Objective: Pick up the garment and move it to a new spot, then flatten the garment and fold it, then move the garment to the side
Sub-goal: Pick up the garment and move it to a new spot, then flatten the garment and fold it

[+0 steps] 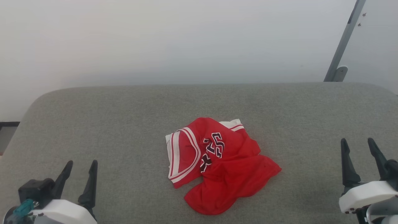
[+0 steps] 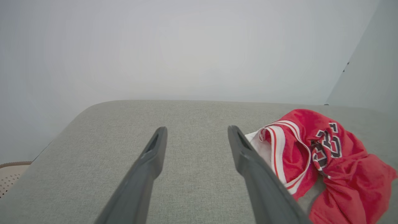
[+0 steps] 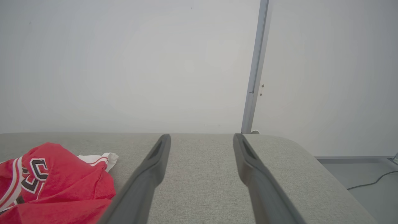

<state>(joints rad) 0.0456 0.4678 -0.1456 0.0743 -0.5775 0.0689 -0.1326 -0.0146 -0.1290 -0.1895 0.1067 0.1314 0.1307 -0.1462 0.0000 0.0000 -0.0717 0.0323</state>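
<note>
The garment lies with the white sleeve edge (image 1: 168, 142) sticking out while the red cloth (image 1: 233, 162) is bunched in a slack heap, so my right gripper will grab the garment by that edge next.
The garment (image 1: 220, 161) lies crumpled in a heap at the middle of the grey padded surface (image 1: 124, 118): red cloth, white striped trim, dark outlined numbers on top. In the left wrist view the garment (image 2: 329, 161) sits to the right of my fingers; in the right wrist view the garment (image 3: 56, 183) is at the lower left. My left gripper (image 1: 81, 166) rests open at the lower left, well apart from the cloth. Far to the garment's right, my right gripper (image 1: 357, 143) also stands open, holding nothing.
The grey surface has rounded far corners and ends at a pale wall. A grey metal post (image 1: 342, 46) stands behind its far right corner. A cable (image 3: 373, 182) lies on the floor to the right; a woven object (image 2: 12, 174) sits beyond the left edge.
</note>
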